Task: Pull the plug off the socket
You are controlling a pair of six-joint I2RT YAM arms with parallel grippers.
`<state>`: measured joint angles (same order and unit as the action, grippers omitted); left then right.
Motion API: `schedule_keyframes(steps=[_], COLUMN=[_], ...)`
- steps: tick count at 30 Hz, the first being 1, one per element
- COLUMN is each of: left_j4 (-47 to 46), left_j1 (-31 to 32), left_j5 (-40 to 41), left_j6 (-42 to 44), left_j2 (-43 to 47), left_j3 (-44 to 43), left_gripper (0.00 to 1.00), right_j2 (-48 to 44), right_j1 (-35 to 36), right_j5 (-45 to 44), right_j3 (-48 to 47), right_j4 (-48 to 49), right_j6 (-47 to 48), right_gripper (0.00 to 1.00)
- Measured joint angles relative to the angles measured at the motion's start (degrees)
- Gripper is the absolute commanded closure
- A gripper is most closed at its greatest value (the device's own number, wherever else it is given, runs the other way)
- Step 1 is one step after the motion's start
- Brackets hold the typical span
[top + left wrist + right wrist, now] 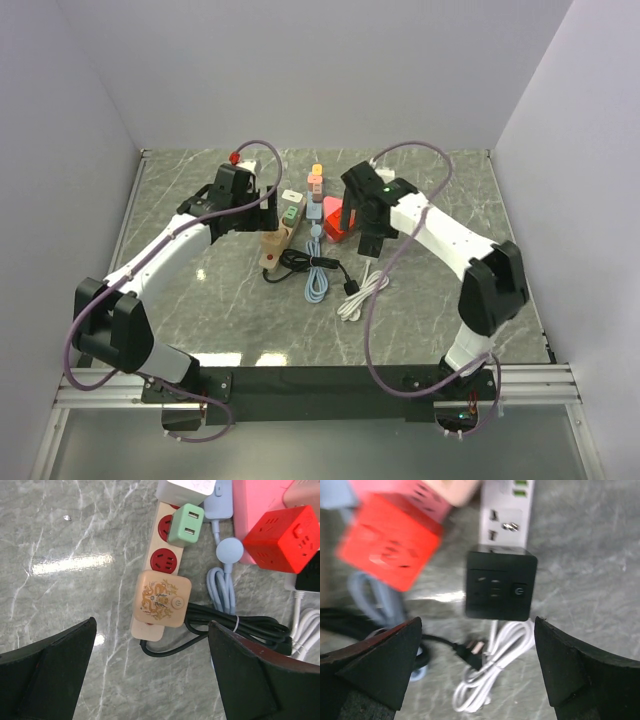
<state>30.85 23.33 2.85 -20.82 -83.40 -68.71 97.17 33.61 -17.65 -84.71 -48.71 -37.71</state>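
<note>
My right gripper is to grab the black cube adapter [500,586] by its opposite sides across the white power strip [509,510] and pull it off. This leaves the power strip free for my left gripper.
A beige power strip [161,555] with red sockets lies at the table's middle [278,240]. It carries a white plug [192,487], a green plug [185,524] and a beige patterned cube adapter [161,598]. My left gripper [152,640] is open and empty, hovering above the strip's near end, with the fingers apart on either side; it also shows in the top view [255,205]. My right gripper [477,627] is open and empty above a black cube adapter [500,585], which sits on a white power strip [509,510].
A red cube socket [286,539] rests on a pink strip [252,505] between the two grippers. A black cable [240,627], a coiled blue cable [222,580], a white cable bundle [490,680] and a loose black plug [472,655] lie in front.
</note>
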Motion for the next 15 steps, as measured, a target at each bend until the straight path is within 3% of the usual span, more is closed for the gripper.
schedule_keyframes(steps=[8,15], left_j4=[-0.22,-1.03], left_j1=[0.66,1.09], left_j5=[-0.57,-2.64], left_j6=[-2.62,-4.50], left_j2=[5.99,7.80], left_j3=[1.97,3.30], left_gripper=[0.01,0.01], right_j2=[5.84,10.08], right_j1=[-0.57,-3.65], right_j5=[-0.83,0.22], right_j3=[0.85,2.38], right_j4=[-2.86,2.08], right_j6=[-1.42,-1.11], right_gripper=[0.11,0.17])
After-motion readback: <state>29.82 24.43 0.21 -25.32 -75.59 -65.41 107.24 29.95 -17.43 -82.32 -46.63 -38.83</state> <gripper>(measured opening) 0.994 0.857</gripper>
